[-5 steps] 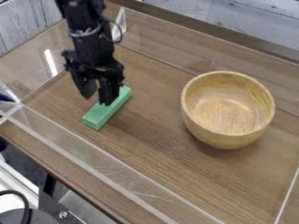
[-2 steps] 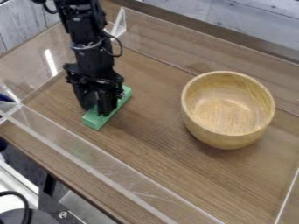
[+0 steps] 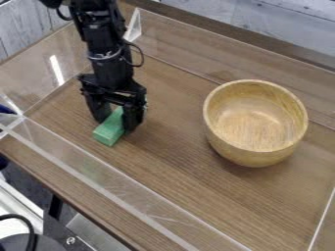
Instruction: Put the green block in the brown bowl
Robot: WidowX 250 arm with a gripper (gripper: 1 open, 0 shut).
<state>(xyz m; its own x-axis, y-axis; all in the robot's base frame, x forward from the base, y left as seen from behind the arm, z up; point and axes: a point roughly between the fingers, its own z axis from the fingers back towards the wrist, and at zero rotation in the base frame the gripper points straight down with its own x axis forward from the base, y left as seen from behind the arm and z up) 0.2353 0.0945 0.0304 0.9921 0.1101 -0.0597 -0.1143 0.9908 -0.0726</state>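
I should grab the green block (image 3: 108, 130) by its long sides with my gripper next, so it can go into the brown bowl.
The green block (image 3: 108, 130) lies flat on the wooden table at the left, its near end showing below the arm. My gripper (image 3: 114, 119) points straight down right over it, open, with one dark finger (image 3: 92, 108) on its left side and the other on its right. The far part of the block is hidden behind the fingers, and I cannot tell whether they touch it. The brown bowl (image 3: 252, 150) stands upright and empty on the right, well apart from the block and the gripper.
A low clear plastic wall (image 3: 78, 162) runs along the table's near edge and around its sides. Bare wood lies between the block and the bowl. The arm's black column (image 3: 98, 34) rises toward the top left.
The gripper has sunk lower over the green block and shifted slightly toward the camera. Its fingers have spread wider around the block. Block and bowl have stayed in place.
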